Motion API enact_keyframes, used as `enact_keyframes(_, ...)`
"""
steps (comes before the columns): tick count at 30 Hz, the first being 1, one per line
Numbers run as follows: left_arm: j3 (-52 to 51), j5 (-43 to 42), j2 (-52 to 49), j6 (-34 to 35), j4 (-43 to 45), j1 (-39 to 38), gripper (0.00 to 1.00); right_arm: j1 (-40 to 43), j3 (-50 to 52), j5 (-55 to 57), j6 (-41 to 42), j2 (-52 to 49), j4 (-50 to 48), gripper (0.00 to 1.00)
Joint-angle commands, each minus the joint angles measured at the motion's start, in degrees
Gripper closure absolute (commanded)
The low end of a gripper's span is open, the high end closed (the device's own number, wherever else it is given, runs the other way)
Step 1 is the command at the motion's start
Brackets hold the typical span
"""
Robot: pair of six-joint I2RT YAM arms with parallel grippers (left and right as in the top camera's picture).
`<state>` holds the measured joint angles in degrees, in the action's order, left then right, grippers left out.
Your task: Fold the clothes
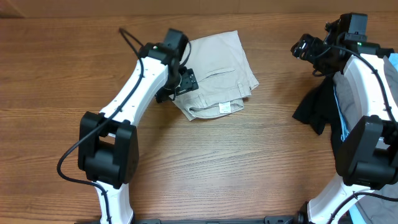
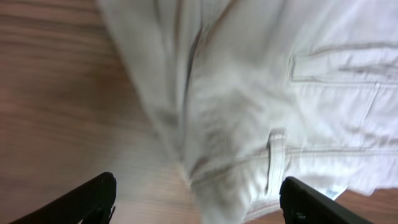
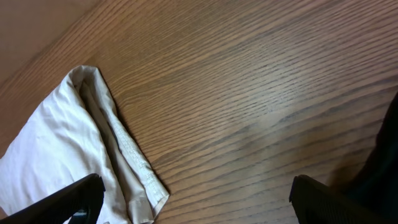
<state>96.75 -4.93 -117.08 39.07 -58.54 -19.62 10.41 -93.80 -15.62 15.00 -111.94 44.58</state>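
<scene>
I will next use my left gripper to grab the waistband corner [image 1: 188,111] [image 2: 214,195] of the folded beige shorts, on my left gripper's side, so the bundle can slide aside and stay flat and folded.
The beige shorts [image 1: 219,71] lie folded into a compact bundle on the wooden table, waistband and small white tag toward the front. My left gripper [image 1: 180,84] hovers at the bundle's left edge, open and empty; in the left wrist view the shorts [image 2: 273,93] fill the right part, with bare table at the left and the waistband corner between the open fingers [image 2: 196,199]. My right gripper [image 1: 306,47] is open and empty, to the right of the shorts, above bare table. The right wrist view shows a corner of the shorts [image 3: 81,149] at its lower left, and the open fingers [image 3: 196,202].
A black garment [image 1: 317,106] lies at the right by the right arm's base, with a bit of blue [image 1: 392,59] beside it. Its dark edge shows in the right wrist view [image 3: 385,155]. The wooden table [image 1: 236,162] extends to the front.
</scene>
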Motion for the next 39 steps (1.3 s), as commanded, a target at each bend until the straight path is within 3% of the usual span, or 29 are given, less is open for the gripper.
enact_keyframes(1,-5.51,-10.05,0.09,0.76,5.38,-0.74,0.13,-0.07,-0.39,0.11,-0.02,0.39,-0.28,0.0)
enact_keyframes(12,-14.23,-9.49,0.09,6.12,13.94,-2.16,0.05,-0.07,-0.39,0.11,-0.02,0.39,-0.28,0.0)
enact_keyframes(20,-18.58,-9.49,0.09,10.34,21.27,-2.19,0.08,-0.07,-0.39,0.11,-0.02,0.39,-0.28,0.0)
enact_keyframes(21,-18.88,-9.49,0.09,10.73,21.59,-2.19,0.1,-0.07,-0.39,0.11,-0.02,0.39,-0.28,0.0)
enact_keyframes(24,-19.04,-9.51,0.09,10.6,21.05,-2.19,0.37,-0.07,-0.39,0.13,-0.02,0.39,-0.28,0.0)
enact_keyframes(27,-19.02,-9.49,0.09,8.79,20.94,-2.19,0.65,-0.07,-0.39,0.11,-0.02,0.39,-0.28,0.0)
enact_keyframes(28,-18.99,-9.51,0.09,7.04,21.09,-2.16,0.82,-0.07,-0.39,0.11,-0.02,0.39,-0.28,0.0)
enact_keyframes(29,-18.86,-9.46,0.09,5.49,21.09,-1.97,0.88,-0.07,-0.39,0.11,-0.02,0.39,-0.28,0.0)
enact_keyframes(31,-18.21,-9.16,0.09,1.79,20.9,-0.96,0.96,-0.07,-0.39,0.13,-0.02,0.39,-0.28,0.0)
enact_keyframes(39,-8.79,2.93,0.11,-6.43,7.1,10.47,0.96,-0.07,-0.39,0.11,-0.02,0.39,-0.28,0.0)
